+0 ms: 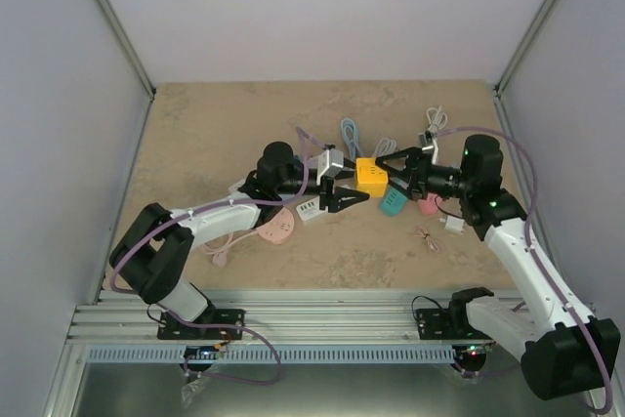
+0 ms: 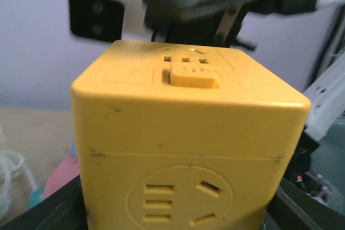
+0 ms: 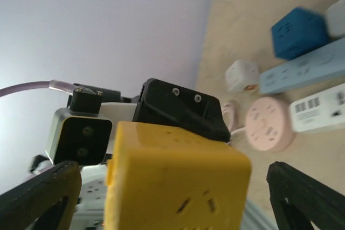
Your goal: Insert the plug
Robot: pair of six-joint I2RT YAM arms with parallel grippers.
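The yellow cube socket should be grabbed next by my right gripper across opposite sides, with the button side towards the palm. The socket's opposite side then stays free to insert.
A yellow cube socket (image 1: 371, 175) hangs above the table middle between both grippers. My left gripper (image 1: 354, 189) is shut on it. In the left wrist view the cube (image 2: 188, 133) fills the frame, with dark fingers (image 2: 48, 214) at its lower corners and a socket face towards the camera. My right gripper (image 1: 397, 165) is open, its jaws spread wide on either side of the cube (image 3: 178, 181). In the right wrist view its fingers (image 3: 38, 197) stand far apart and touch nothing. No plug is in either gripper. Loose cables with plugs (image 1: 432, 126) lie at the back.
Under the grippers lie a white power strip (image 1: 311, 210), a pink round socket (image 1: 276, 229), a teal power strip (image 1: 393, 204), a pink adaptor (image 1: 430, 204) and a white adaptor (image 1: 452, 225). The right wrist view shows a blue cube (image 3: 299, 33) and a light blue strip (image 3: 302, 71).
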